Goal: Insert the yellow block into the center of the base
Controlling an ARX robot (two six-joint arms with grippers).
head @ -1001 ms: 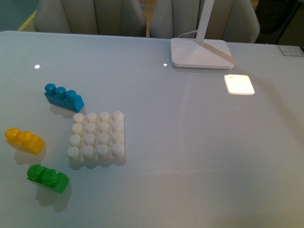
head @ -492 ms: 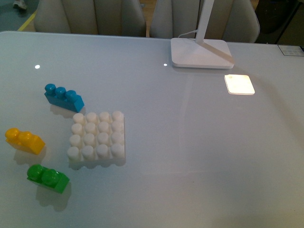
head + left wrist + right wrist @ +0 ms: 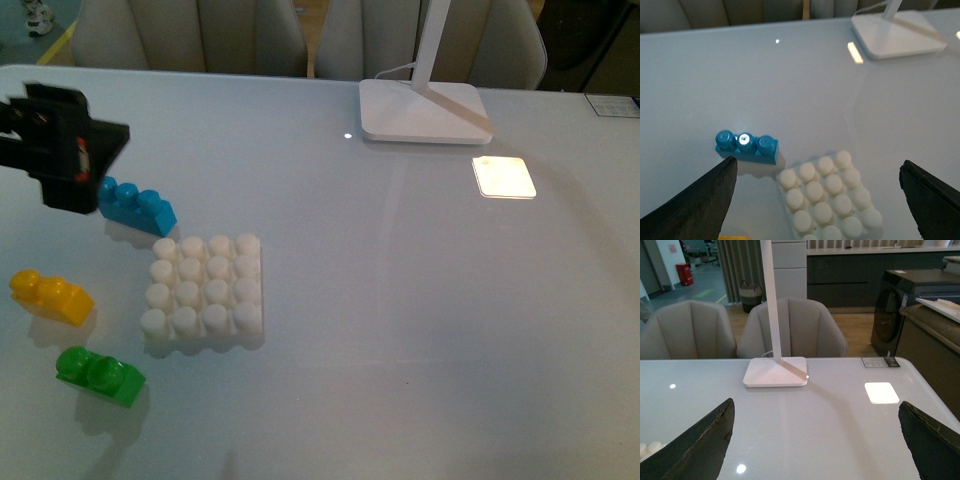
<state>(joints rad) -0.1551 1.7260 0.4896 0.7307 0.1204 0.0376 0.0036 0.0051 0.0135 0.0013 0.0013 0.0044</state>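
Observation:
The robot's left gripper will next pick up the yellow block by its two short ends, so the block's bottom stays free to fit.
The yellow block (image 3: pixel 50 296) lies on the table at the left, apart from the white studded base (image 3: pixel 205 290) to its right. My left gripper (image 3: pixel 85 160) is open and empty. It hovers at the far left, above and just behind the blue brick (image 3: pixel 140 207). In the left wrist view its fingers (image 3: pixel 700 200) stand wide apart, with the base (image 3: pixel 827 200) and the blue brick (image 3: pixel 746 147) between them. A sliver of the yellow block (image 3: pixel 732 237) shows at the picture's edge. My right gripper (image 3: pixel 816 402) is open and empty over bare table; it does not show in the front view.
A green two-stud brick (image 3: pixel 98 376) lies in front of the yellow block. The white lamp foot (image 3: pixel 425 110) stands at the back right, with a bright light patch (image 3: pixel 503 177) beside it. Chairs stand beyond the far table edge.
My left gripper has come into the front view from the left and now hangs above the blue brick. The bricks and the base have not moved.

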